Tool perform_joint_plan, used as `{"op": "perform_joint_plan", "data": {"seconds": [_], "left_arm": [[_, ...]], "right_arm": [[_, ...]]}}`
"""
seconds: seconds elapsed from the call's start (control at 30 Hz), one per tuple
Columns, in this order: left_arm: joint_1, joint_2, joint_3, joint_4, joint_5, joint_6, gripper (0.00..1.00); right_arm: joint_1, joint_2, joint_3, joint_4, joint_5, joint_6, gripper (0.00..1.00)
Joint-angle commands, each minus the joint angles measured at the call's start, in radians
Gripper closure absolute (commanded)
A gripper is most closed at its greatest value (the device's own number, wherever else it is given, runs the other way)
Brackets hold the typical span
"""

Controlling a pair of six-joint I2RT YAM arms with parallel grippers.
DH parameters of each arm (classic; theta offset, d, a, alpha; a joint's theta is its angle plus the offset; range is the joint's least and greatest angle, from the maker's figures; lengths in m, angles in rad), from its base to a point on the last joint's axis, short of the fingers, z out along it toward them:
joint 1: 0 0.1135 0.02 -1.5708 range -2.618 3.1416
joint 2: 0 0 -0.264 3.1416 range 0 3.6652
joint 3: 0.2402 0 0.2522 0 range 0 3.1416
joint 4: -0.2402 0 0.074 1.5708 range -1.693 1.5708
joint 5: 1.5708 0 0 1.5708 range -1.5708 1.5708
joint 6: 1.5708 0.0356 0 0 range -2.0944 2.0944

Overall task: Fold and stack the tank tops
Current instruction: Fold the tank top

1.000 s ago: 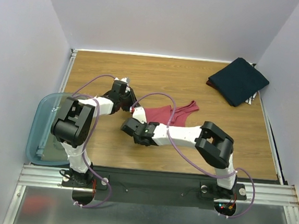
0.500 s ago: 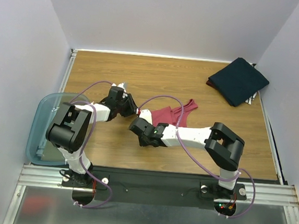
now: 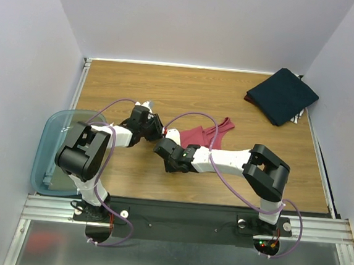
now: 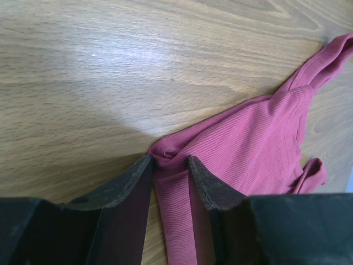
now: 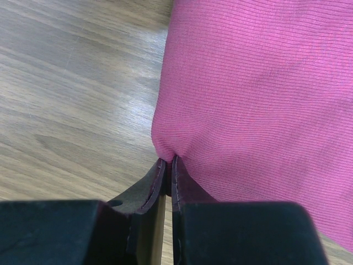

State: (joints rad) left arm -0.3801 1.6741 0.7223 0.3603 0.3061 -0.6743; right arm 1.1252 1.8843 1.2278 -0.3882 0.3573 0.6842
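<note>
My left gripper's fingers are level with the corner's fold in the left wrist view. It is time now to close on the red tank top's corner.
The dusty red tank top (image 3: 196,135) lies crumpled mid-table, its straps (image 3: 226,125) pointing right. My left gripper (image 3: 160,131) is at its left corner, open, with a twisted bunch of the red cloth (image 4: 248,143) lying loosely between the parted fingers (image 4: 170,161). My right gripper (image 3: 163,145) sits just in front of it, shut on the near left edge of the red tank top (image 5: 259,99), pinching a small fold at its tips (image 5: 169,161). The navy tank top (image 3: 283,95) rests folded at the back right corner.
A translucent teal bin (image 3: 44,152) hangs over the table's left edge beside the left arm. A maroon edge and a white striped scrap (image 3: 296,118) peek from under the navy fold. Walls close the table at the back and on both sides.
The left jaws have widened around the red cloth. Both grippers and the cloth's left corner have shifted slightly right and nearer; the right elbow has swung right.
</note>
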Motion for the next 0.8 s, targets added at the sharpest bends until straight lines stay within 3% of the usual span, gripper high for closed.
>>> {"op": "perform_joint_plan", "data": {"seconds": [0.0,0.27,0.4,0.47,0.5,0.57,0.77], "left_arm": [[-0.006,-0.01,-0.021,-0.004,-0.053,-0.019,0.56],[-0.019,-0.001,-0.008,-0.03,-0.097,-0.042,0.55],[-0.034,0.026,0.011,-0.023,-0.102,-0.048,0.69],[-0.036,0.03,0.019,-0.02,-0.104,-0.054,0.8],[-0.034,0.023,0.025,-0.024,-0.11,-0.057,0.91],[-0.034,0.007,0.043,-0.044,-0.146,-0.061,1.0],[0.041,-0.117,0.072,-0.147,-0.22,-0.044,1.0]], "right_arm": [[-0.008,-0.039,-0.016,0.023,-0.007,-0.003,0.98],[-0.013,-0.05,-0.017,0.023,-0.006,-0.003,0.98],[-0.013,-0.045,-0.002,0.023,-0.015,-0.003,0.98],[-0.013,-0.04,0.015,0.023,-0.026,-0.006,0.99],[-0.013,-0.03,0.033,0.025,-0.04,-0.008,1.0],[-0.013,-0.018,0.059,0.026,-0.061,-0.009,1.0],[-0.005,0.051,0.199,0.043,-0.187,-0.002,1.0]]}}
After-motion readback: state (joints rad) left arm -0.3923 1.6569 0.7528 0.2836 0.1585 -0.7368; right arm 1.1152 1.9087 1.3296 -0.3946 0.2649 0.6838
